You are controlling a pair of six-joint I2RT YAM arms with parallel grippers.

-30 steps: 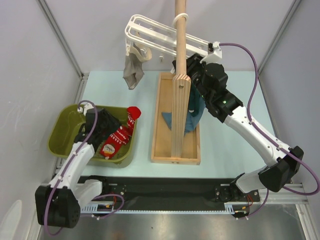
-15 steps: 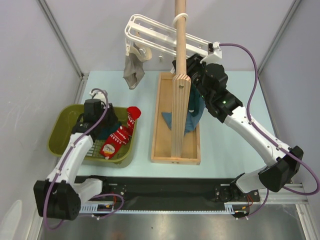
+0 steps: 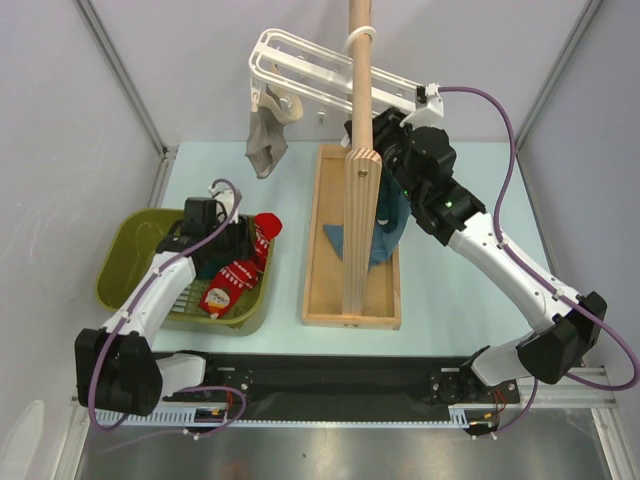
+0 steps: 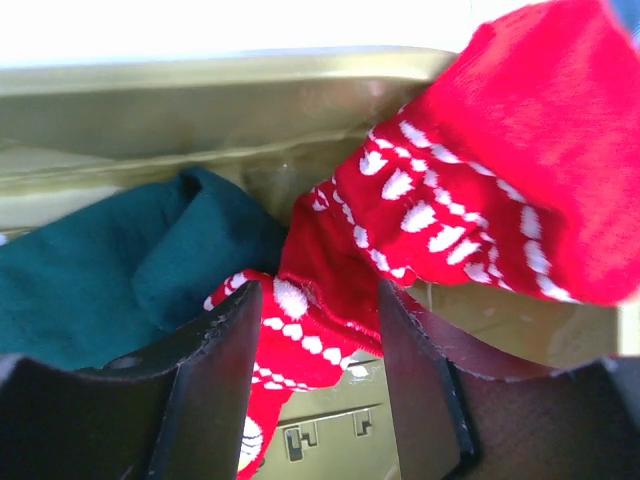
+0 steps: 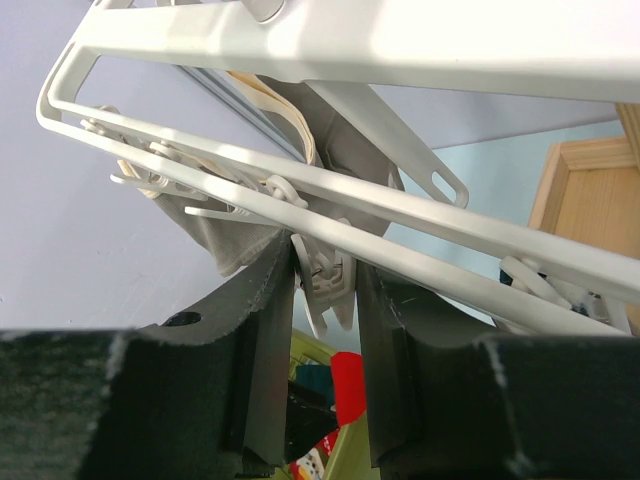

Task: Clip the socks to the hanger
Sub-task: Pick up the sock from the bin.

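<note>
The robot should next grab the red white-patterned sock [image 4: 480, 170] by its edge inside the bin with the left gripper, so the sock hangs down with that edge ready to clip.
The white slatted hanger [image 3: 310, 75] hangs on the pole at the back. My right gripper [image 3: 385, 128] is up at its right end. In the right wrist view the gripper [image 5: 325, 265] is shut on a dangling white clip peg [image 5: 328, 285]. My left gripper [image 3: 238, 248] is down in the green bin. It is open [image 4: 315, 300], with the edge of a red white-patterned sock [image 4: 480, 170] between its fingers. That sock drapes over the bin rim [image 3: 265, 230]. A second red sock [image 3: 228, 285] and a dark teal sock [image 4: 100, 270] lie in the bin.
The green bin [image 3: 125, 255] stands at the left. A grey-beige sock [image 3: 265, 140] hangs clipped at the hanger's left end. The wooden pole [image 3: 360, 150] rises from a wooden base tray [image 3: 320, 250], and a blue garment [image 3: 385, 225] hangs behind it.
My left gripper has turned and shifted slightly right inside the bin. The right arm has not moved.
</note>
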